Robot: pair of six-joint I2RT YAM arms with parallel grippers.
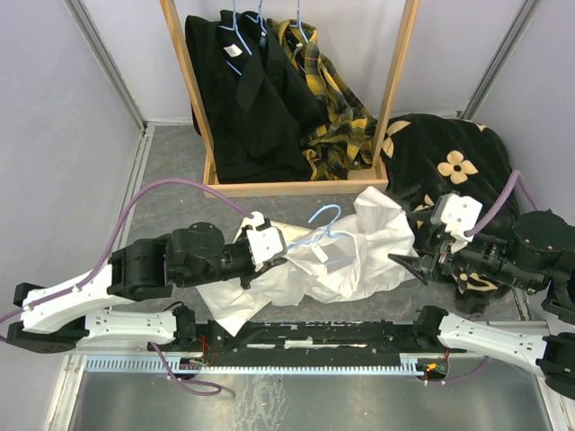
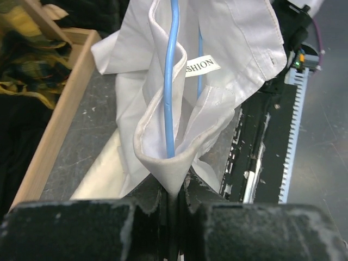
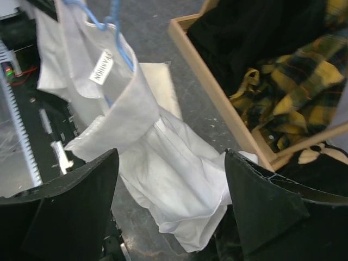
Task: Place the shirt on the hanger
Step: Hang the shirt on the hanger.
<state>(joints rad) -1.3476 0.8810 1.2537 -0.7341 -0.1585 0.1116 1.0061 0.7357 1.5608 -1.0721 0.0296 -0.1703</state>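
Observation:
My right gripper is to pinch the shirt's collar fold point(image 1: 360, 244) point(image 3: 134, 76) around the hanger's wire, opposite my left gripper. This leaves the hanger's hook free to hang.
The white shirt point(image 1: 359, 256) lies bunched on the table between my two arms. The light-blue hanger point(image 1: 322, 226) sits in its neck opening, hook sticking up. In the left wrist view the hanger's wire point(image 2: 170, 81) runs down inside the collar fold of the shirt point(image 2: 239, 32). My left gripper point(image 2: 173, 190) is shut on the bottom of that fold; in the top view the left gripper point(image 1: 286, 260) is at the shirt's left side. My right gripper point(image 3: 171, 153) is open wide just above loose cloth of the shirt point(image 3: 174, 185), at its right end, holding nothing.
A wooden rack frame point(image 1: 296, 187) at the back holds black garments point(image 1: 252, 99) and a plaid one point(image 1: 337, 108) on blue hangers. A black flowered cloth point(image 1: 449, 162) lies at the right. A cream cloth point(image 3: 157, 81) lies under the shirt. A black rail point(image 1: 314, 334) runs along the near edge.

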